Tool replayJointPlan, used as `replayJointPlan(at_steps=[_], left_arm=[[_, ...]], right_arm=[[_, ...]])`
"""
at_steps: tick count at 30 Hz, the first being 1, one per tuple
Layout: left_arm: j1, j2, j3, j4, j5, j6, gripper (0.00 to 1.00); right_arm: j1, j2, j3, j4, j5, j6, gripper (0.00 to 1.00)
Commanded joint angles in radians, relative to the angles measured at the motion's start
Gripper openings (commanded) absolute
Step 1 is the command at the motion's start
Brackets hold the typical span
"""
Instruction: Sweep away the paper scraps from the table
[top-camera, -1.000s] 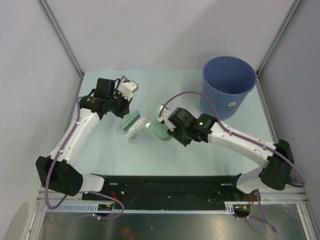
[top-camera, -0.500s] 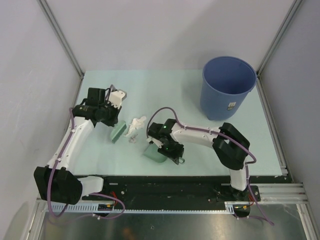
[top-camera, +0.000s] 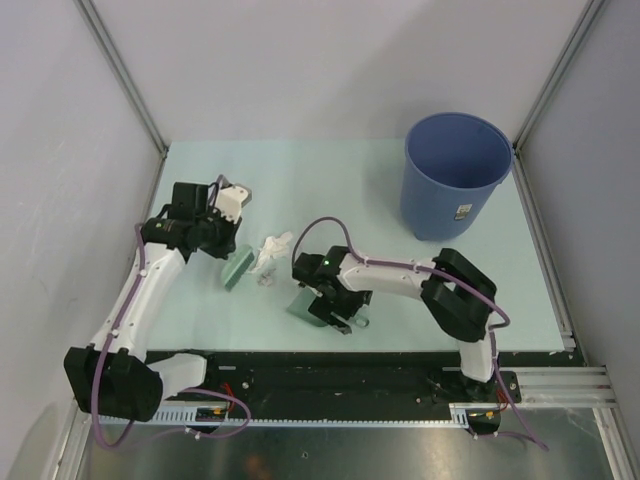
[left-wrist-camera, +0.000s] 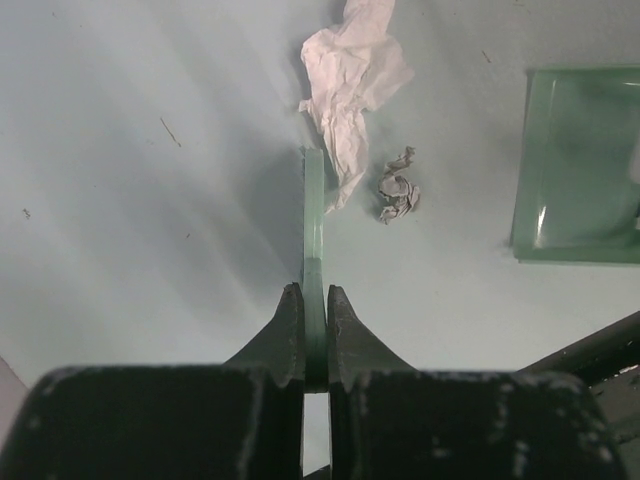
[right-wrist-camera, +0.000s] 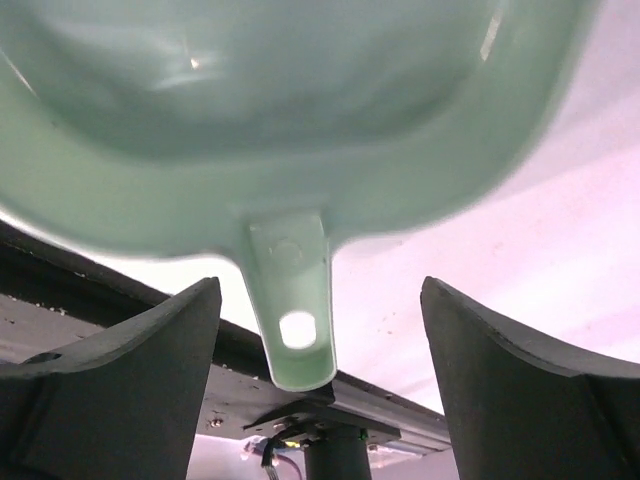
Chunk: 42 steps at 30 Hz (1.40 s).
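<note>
I should move my right gripper lower before I close it on the dustpan handle (right-wrist-camera: 295, 310). The handle is between the gripper's fingers in the right wrist view, but it slopes away below them.
The table (top-camera: 370, 205) carries a white crumpled paper scrap (left-wrist-camera: 350, 70) and a small grey one (left-wrist-camera: 397, 190); from above the paper scraps (top-camera: 270, 252) sit left of centre. My left gripper (left-wrist-camera: 314, 292) is shut on the thin sage-green brush (left-wrist-camera: 314, 215), whose edge stands just left of the scraps. From above, the left gripper (top-camera: 226, 248) holds the brush (top-camera: 237, 268). The sage-green dustpan (top-camera: 306, 305) rests near the front rail. My right gripper (right-wrist-camera: 320, 345) is open, and the dustpan handle (right-wrist-camera: 295, 310) lies loose between its fingers (right-wrist-camera: 130, 370).
A tall blue bin (top-camera: 455, 170) stands at the back right corner. The black front rail (top-camera: 340, 365) runs just in front of the dustpan handle. Grey walls close the table on the left, back and right.
The right arm brought the dustpan from mid-table down to the front edge, then opened its jaws off the handle. The left arm drew the brush slightly left of the scraps.
</note>
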Motion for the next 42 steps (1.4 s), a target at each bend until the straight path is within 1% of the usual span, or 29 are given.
replayJointPlan(at_steps=[1, 2, 3, 4, 5, 7, 8, 11, 13, 16, 18, 19, 21, 22, 24, 27, 30, 31, 32, 33, 37, 38, 41, 42], left_arm=[[0.004, -0.054, -0.026, -0.006, 0.040, -0.028, 0.00], [0.004, -0.060, -0.031, -0.006, 0.044, -0.027, 0.00], [0.004, -0.066, -0.036, -0.006, 0.052, -0.022, 0.00], [0.005, -0.068, -0.042, -0.006, 0.078, -0.019, 0.00], [0.005, -0.071, -0.045, -0.006, 0.093, -0.013, 0.00], [0.007, -0.071, -0.048, -0.006, 0.116, -0.008, 0.00], [0.007, -0.070, -0.047, -0.004, 0.118, -0.005, 0.00], [0.010, -0.068, -0.043, -0.006, 0.115, -0.004, 0.00], [0.011, -0.066, -0.040, -0.006, 0.116, -0.005, 0.00], [0.011, -0.053, -0.033, -0.006, 0.123, -0.007, 0.00], [0.011, -0.040, -0.027, -0.006, 0.113, -0.011, 0.00], [0.013, -0.037, -0.024, -0.006, 0.107, -0.013, 0.00], [0.013, -0.039, -0.023, -0.006, 0.097, -0.018, 0.00], [0.013, -0.042, -0.025, -0.007, 0.093, -0.018, 0.00], [0.013, -0.045, -0.030, -0.007, 0.089, -0.016, 0.00], [0.013, -0.042, -0.039, -0.007, 0.087, -0.016, 0.00], [0.014, -0.025, -0.040, -0.006, 0.084, -0.016, 0.00], [0.016, -0.020, -0.034, -0.006, 0.083, -0.016, 0.00], [0.016, -0.011, -0.030, -0.006, 0.087, -0.019, 0.00], [0.014, -0.008, -0.025, -0.006, 0.095, -0.019, 0.00], [0.013, 0.016, -0.008, -0.006, 0.176, -0.025, 0.00], [0.011, 0.026, -0.008, -0.007, 0.216, -0.019, 0.00], [-0.010, 0.030, -0.010, -0.016, 0.274, -0.005, 0.00], [-0.016, 0.029, -0.008, -0.021, 0.297, 0.001, 0.00]], right_arm=[[0.033, -0.215, -0.130, 0.118, 0.136, 0.119, 0.86], [0.035, -0.253, -0.177, 0.188, 0.138, 0.131, 0.87], [0.038, -0.290, -0.218, 0.231, 0.134, 0.141, 0.90], [0.038, -0.374, -0.259, 0.276, 0.133, 0.148, 0.91], [0.038, -0.414, -0.353, 0.369, 0.126, 0.147, 0.91], [0.039, -0.520, -0.425, 0.451, 0.066, 0.139, 0.90], [0.039, -0.546, -0.476, 0.507, 0.049, 0.139, 0.89], [0.044, -0.594, -0.545, 0.555, 0.046, 0.150, 0.85], [0.044, -0.594, -0.588, 0.551, 0.049, 0.158, 0.81], [0.045, -0.573, -0.634, 0.593, 0.023, 0.145, 0.76], [0.047, -0.545, -0.636, 0.638, 0.021, 0.133, 0.71], [0.045, -0.540, -0.637, 0.650, 0.029, 0.124, 0.65], [0.044, -0.524, -0.636, 0.679, 0.046, 0.119, 0.58], [0.042, -0.513, -0.633, 0.690, 0.043, 0.107, 0.55], [0.044, -0.490, -0.622, 0.700, 0.026, 0.096, 0.54], [0.044, -0.433, -0.588, 0.675, 0.020, 0.081, 0.44], [0.044, -0.416, -0.570, 0.669, 0.006, 0.053, 0.29], [0.045, -0.416, -0.562, 0.663, 0.003, 0.047, 0.15], [0.047, -0.418, -0.541, 0.643, 0.003, 0.040, 0.06], [0.053, -0.419, -0.530, 0.628, 0.006, 0.038, 0.00], [0.084, -0.396, -0.459, 0.554, 0.002, 0.010, 0.00], [0.085, -0.364, -0.444, 0.542, 0.002, 0.003, 0.00], [0.084, -0.297, -0.369, 0.464, 0.031, -0.017, 0.00], [0.085, -0.249, -0.345, 0.439, 0.037, -0.025, 0.00]])
